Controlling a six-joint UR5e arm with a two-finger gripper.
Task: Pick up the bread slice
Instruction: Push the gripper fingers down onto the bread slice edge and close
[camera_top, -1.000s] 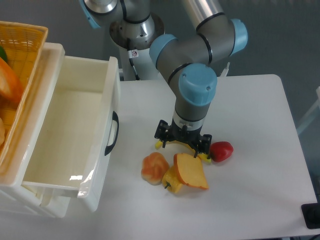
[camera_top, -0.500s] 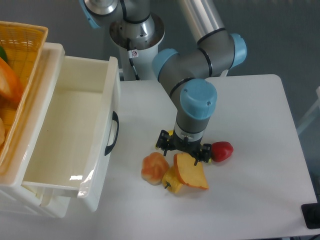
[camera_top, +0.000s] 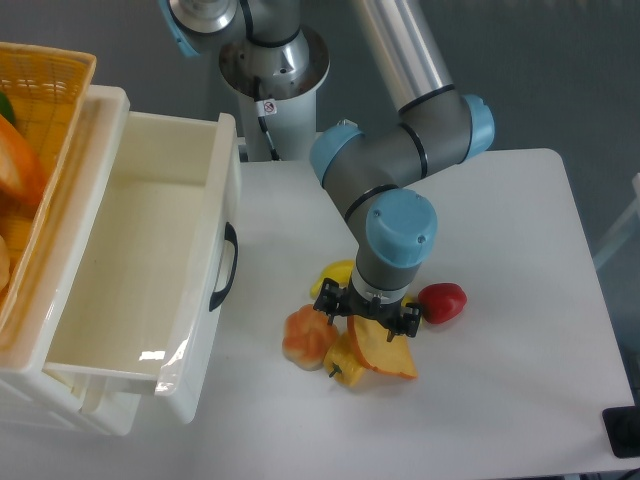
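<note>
My gripper should next grab the bread slice by its top edge (camera_top: 374, 325) to lift it off the yellow pepper (camera_top: 343, 364).
The bread slice (camera_top: 388, 353), a flat tan piece with a darker orange crust, lies tilted on the white table, propped on a yellow toy piece (camera_top: 340, 364). My gripper (camera_top: 367, 314) hangs low over the slice's far edge. It is open, with one black finger (camera_top: 325, 301) on the left and the other on the right of the slice's top. The wrist hides the slice's upper edge, so I cannot tell whether the fingers touch it.
A lumpy peach-orange bun (camera_top: 309, 334) sits just left of the slice. A red pepper (camera_top: 443, 302) lies to the right and a yellow piece (camera_top: 336, 272) behind the gripper. A white open drawer (camera_top: 150, 270) and an orange basket (camera_top: 40, 110) fill the left side.
The gripper has come down and slightly toward the front, from above the table behind the slice to over its far edge. A yellow piece behind the wrist is now uncovered.
</note>
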